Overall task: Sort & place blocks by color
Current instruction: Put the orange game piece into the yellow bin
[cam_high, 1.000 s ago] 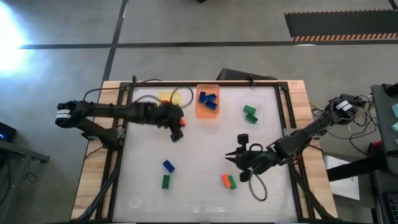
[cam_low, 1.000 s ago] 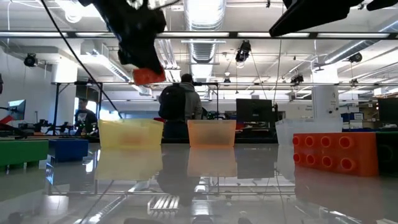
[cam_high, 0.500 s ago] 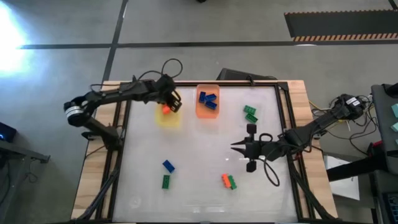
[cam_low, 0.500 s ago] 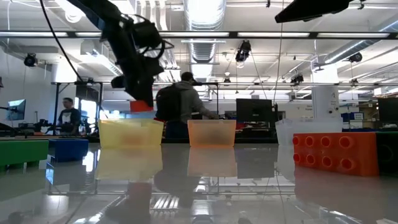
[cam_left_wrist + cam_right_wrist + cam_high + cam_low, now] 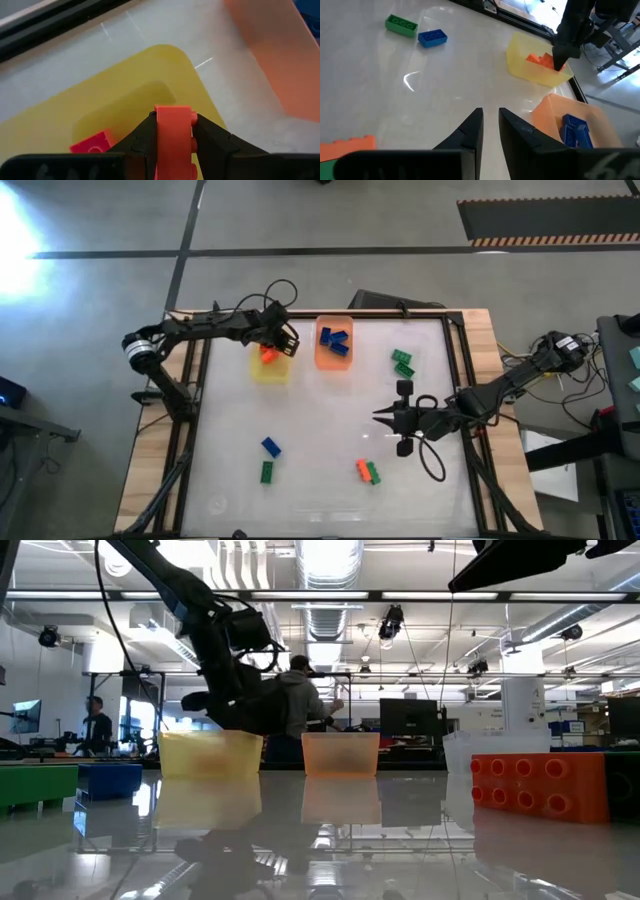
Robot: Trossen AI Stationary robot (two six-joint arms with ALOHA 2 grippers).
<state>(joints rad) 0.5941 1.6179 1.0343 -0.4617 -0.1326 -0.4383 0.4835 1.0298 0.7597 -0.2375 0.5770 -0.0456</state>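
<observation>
My left gripper should open, because the orange brick (image 5: 174, 137) hangs low inside the yellow tray's rim (image 5: 142, 95) and the brick would lie there.
My left gripper (image 5: 270, 352) is shut on an orange brick (image 5: 172, 137) and reaches down into the yellow tray (image 5: 272, 372). Another orange brick (image 5: 92, 145) lies on that tray's floor. In the right wrist view my left gripper (image 5: 560, 60) stands in the yellow tray (image 5: 535, 70). My right gripper (image 5: 378, 417) hovers right of the table's middle, shut and empty, pointing toward the left edge. Blue bricks (image 5: 334, 340) lie in the orange tray (image 5: 334, 361). Green bricks (image 5: 403, 362) lie at the far right. A blue brick (image 5: 271, 447), a green brick (image 5: 267, 471) and an orange-and-green pair (image 5: 366, 471) lie loose on the table. My left gripper pinches the orange brick between its two fingers, one finger on the studded face (image 5: 193, 119) and one on the opposite face. The fingers come from above, slanting down into the yellow tray. I cannot tell whether the brick touches the tray's floor.
The three trays stand in a row along the far edge, also in the low view: yellow (image 5: 210, 752), orange (image 5: 340, 752), clear (image 5: 470, 750). A black frame (image 5: 196, 380) runs along the table's sides. People move in the room behind.
My left gripper has carried the orange brick from the table's middle left toward the far edge, over the yellow tray, and down into it. My right gripper has gone a little toward the far edge, still pointing left.
</observation>
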